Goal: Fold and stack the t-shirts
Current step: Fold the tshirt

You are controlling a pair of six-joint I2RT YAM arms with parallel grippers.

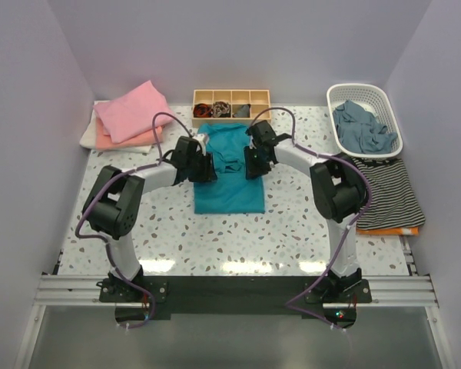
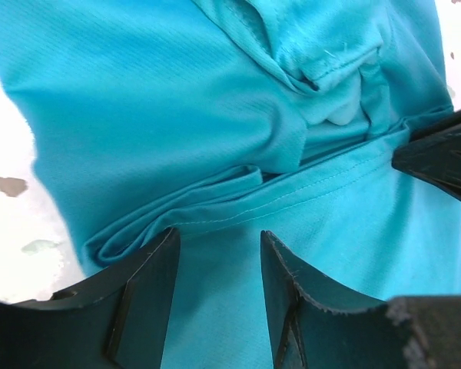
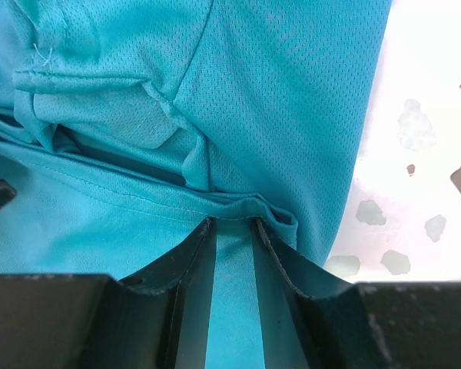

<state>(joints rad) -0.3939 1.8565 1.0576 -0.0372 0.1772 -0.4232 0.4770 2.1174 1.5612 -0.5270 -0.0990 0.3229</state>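
Note:
My right gripper needs to fold the t-shirt over next, so it should grab the t-shirt by the corner (image 1: 254, 177) (image 3: 240, 207) of its folded edge closest to my base, opposite my left gripper.
A teal-blue t-shirt (image 1: 229, 192) lies at the table's middle, its lower part folded up over the middle. My left gripper (image 1: 203, 165) is at the shirt's left edge, my right gripper (image 1: 253, 163) at its right edge. In the left wrist view the left gripper (image 2: 219, 234) is open, jaws wide apart over a stitched hem fold of the shirt (image 2: 177, 115). In the right wrist view the right gripper (image 3: 232, 223) has a narrow gap, its tips against the bunched hem of the shirt (image 3: 292, 92). A pink folded shirt (image 1: 134, 110) tops a peach one (image 1: 115, 140) and a white one (image 1: 88, 134) at the back left.
A wooden compartment tray (image 1: 230, 98) stands behind the teal shirt. A white basket (image 1: 365, 92) with blue-grey clothes (image 1: 361, 127) sits at the back right. A striped garment (image 1: 388, 192) lies on an orange one (image 1: 392, 229) at the right edge.

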